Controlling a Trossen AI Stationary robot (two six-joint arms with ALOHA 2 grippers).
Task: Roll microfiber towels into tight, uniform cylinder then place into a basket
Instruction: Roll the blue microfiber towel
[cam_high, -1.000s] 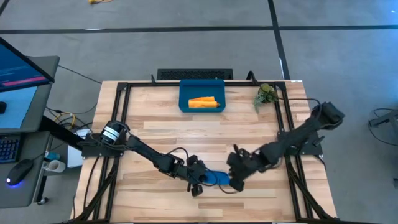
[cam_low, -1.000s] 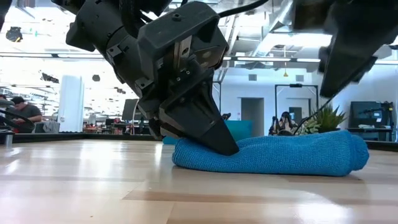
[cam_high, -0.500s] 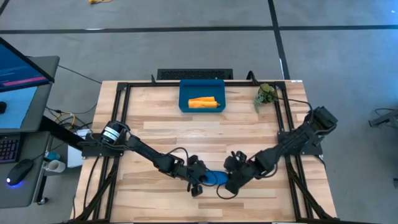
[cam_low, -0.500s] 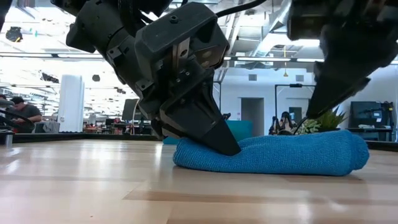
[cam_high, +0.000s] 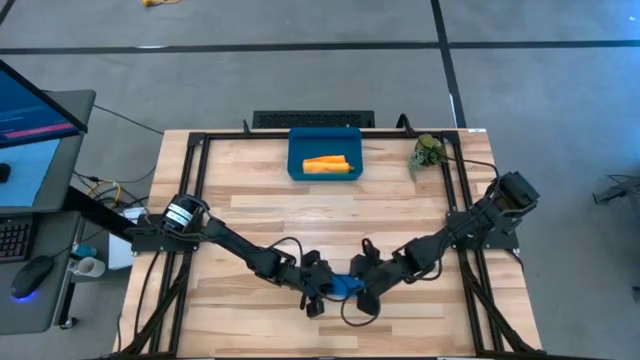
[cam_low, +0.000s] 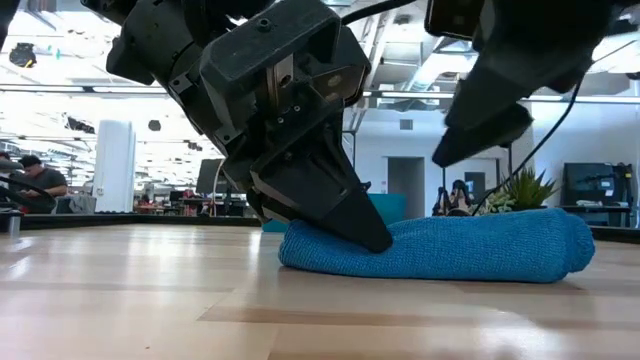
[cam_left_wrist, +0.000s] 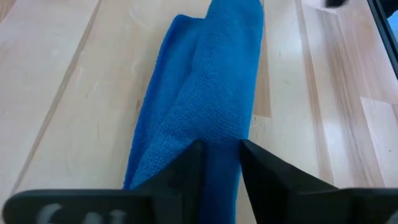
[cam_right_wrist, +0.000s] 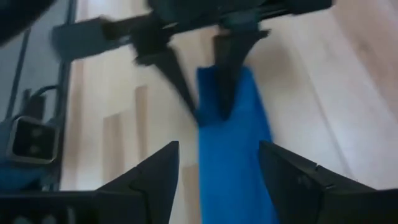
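Observation:
My right gripper next needs to grab the blue towel by its rolled body (cam_high: 347, 286), so that I can place it into the basket (cam_high: 296, 170) beside the orange roll.
The blue microfiber towel (cam_low: 470, 248), rolled into a loose cylinder, lies on the table near its front edge (cam_high: 346, 287). My left gripper (cam_left_wrist: 221, 144) is at the roll's left end, shut on it. My right gripper (cam_right_wrist: 217, 146) hangs open over the roll's right half (cam_low: 480, 130), its fingers on either side above the cloth and touching nothing. At the far edge stands the dark-blue basket (cam_high: 296, 170), with the rolled orange towel (cam_high: 328, 164) lying inside. My left gripper pinches the top of the roll's left end (cam_left_wrist: 221, 167) between its two fingers. The fingers (cam_low: 350, 215) slant down from the table's left, pointing along the roll. The towel lies full length on the table, dented where the fingertips press in.
A small green plant (cam_high: 428, 152) stands at the far right, beside the basket. Black frame rails (cam_high: 200, 190) run along the table's sides. Bare wood lies between the towel and the basket.
My right gripper has moved toward the table's left, from over the roll's right end to further along the roll, tipping as it went. The blue towel has stayed where it was.

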